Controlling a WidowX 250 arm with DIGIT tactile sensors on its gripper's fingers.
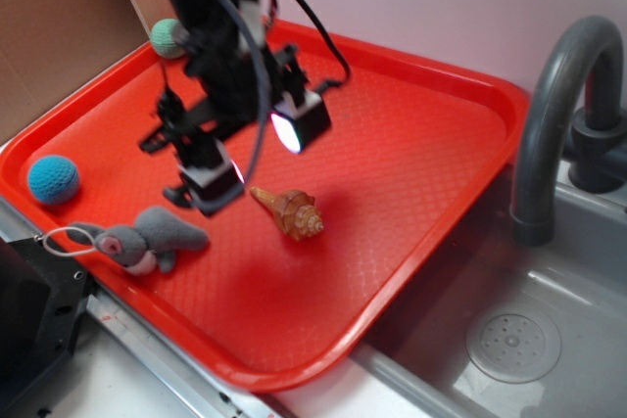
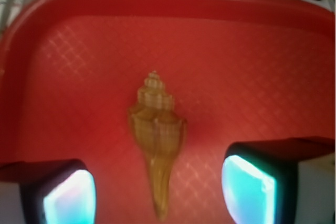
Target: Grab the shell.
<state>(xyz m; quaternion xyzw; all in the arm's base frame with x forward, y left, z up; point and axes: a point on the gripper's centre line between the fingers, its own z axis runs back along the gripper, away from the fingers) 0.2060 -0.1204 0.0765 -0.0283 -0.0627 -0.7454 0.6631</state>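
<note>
My gripper takes hold of the shell by its wide ridged body (image 1: 294, 212) next. Then it picks the shell up from the red tray (image 1: 421, 134).
The shell (image 1: 292, 212) is a tan-brown ridged spiral cone lying flat on the red tray (image 1: 421, 134), near its middle. In the wrist view the shell (image 2: 157, 135) lies lengthwise, its thin tip pointing toward the camera between the two glowing pads (image 2: 249, 190). My gripper (image 1: 257, 156) hangs above the tray, just up and left of the shell, open wide with nothing between its fingers. It does not touch the shell.
A grey plush bunny (image 1: 147, 237) lies at the tray's front left, a blue ball (image 1: 53, 179) at the left edge, a green ball (image 1: 167, 37) at the back. A grey faucet (image 1: 558, 105) and sink (image 1: 509, 340) stand to the right.
</note>
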